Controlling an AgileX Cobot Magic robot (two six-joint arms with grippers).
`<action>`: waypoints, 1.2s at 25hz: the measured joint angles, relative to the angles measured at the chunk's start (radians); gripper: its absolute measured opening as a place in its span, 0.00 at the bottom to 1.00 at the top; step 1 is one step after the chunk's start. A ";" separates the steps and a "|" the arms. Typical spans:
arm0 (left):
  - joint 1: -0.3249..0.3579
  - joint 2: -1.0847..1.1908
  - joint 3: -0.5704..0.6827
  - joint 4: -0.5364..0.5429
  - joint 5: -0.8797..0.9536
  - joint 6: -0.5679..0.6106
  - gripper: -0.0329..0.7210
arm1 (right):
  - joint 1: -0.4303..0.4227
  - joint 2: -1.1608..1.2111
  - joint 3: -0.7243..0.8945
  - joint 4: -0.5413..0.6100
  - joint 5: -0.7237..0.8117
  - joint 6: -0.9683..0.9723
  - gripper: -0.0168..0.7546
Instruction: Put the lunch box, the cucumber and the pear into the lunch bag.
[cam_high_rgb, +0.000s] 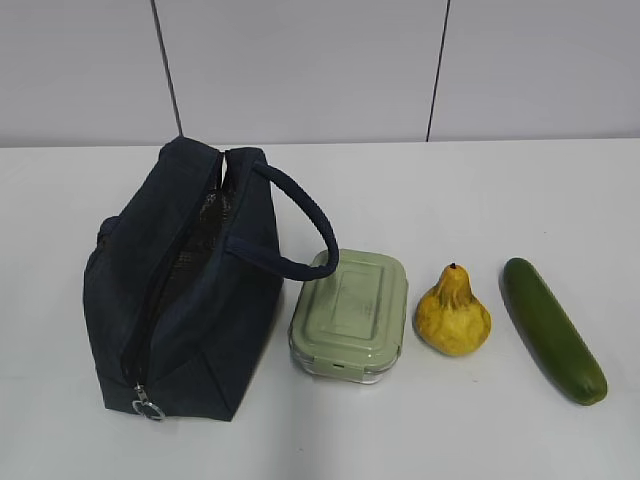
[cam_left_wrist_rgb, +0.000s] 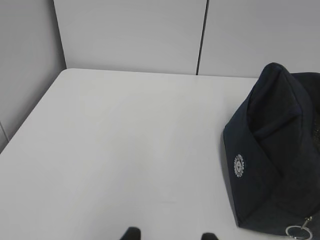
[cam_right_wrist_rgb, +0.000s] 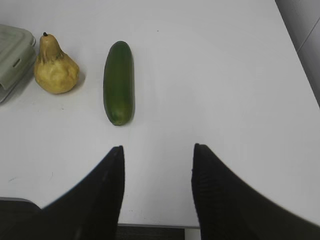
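Observation:
My left gripper pinches the bag's cloth side (cam_high_rgb: 130, 236) facing away from the lunch box next. The lunch bag is wide, but its zipper (cam_high_rgb: 178, 268) gapes open.
The navy lunch bag (cam_high_rgb: 180, 290) stands at the left of the white table with its top zipper open and its mesh lining showing. A metal ring pull (cam_high_rgb: 148, 407) hangs at its near end. The bag also shows in the left wrist view (cam_left_wrist_rgb: 272, 150). To its right lie the lunch box with the sage-green lid (cam_high_rgb: 350, 315), the yellow pear (cam_high_rgb: 453, 315) and the dark-green cucumber (cam_high_rgb: 552, 330). The right wrist view shows the lunch box's edge (cam_right_wrist_rgb: 12, 60), the pear (cam_right_wrist_rgb: 55, 67) and the cucumber (cam_right_wrist_rgb: 118, 82). My left gripper (cam_left_wrist_rgb: 170, 235) is open over bare table left of the bag. My right gripper (cam_right_wrist_rgb: 157, 150) is open, near the table's front edge, short of the cucumber.
The bag's loop handle (cam_high_rgb: 305, 225) arches over toward the lunch box. A grey panelled wall (cam_high_rgb: 320, 70) closes the far side of the table. The table's left edge (cam_left_wrist_rgb: 30, 120) and right edge (cam_right_wrist_rgb: 295, 55) show in the wrist views. Neither arm shows in the exterior view.

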 joint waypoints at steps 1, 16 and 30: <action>0.000 0.000 0.000 0.000 0.000 0.000 0.36 | 0.000 0.000 0.000 0.000 0.000 0.000 0.48; 0.000 0.000 0.000 0.000 0.000 0.000 0.36 | 0.000 0.000 0.000 0.000 0.000 0.000 0.48; -0.128 0.013 -0.002 -0.046 -0.001 0.000 0.36 | 0.000 0.002 -0.002 0.027 -0.004 0.000 0.48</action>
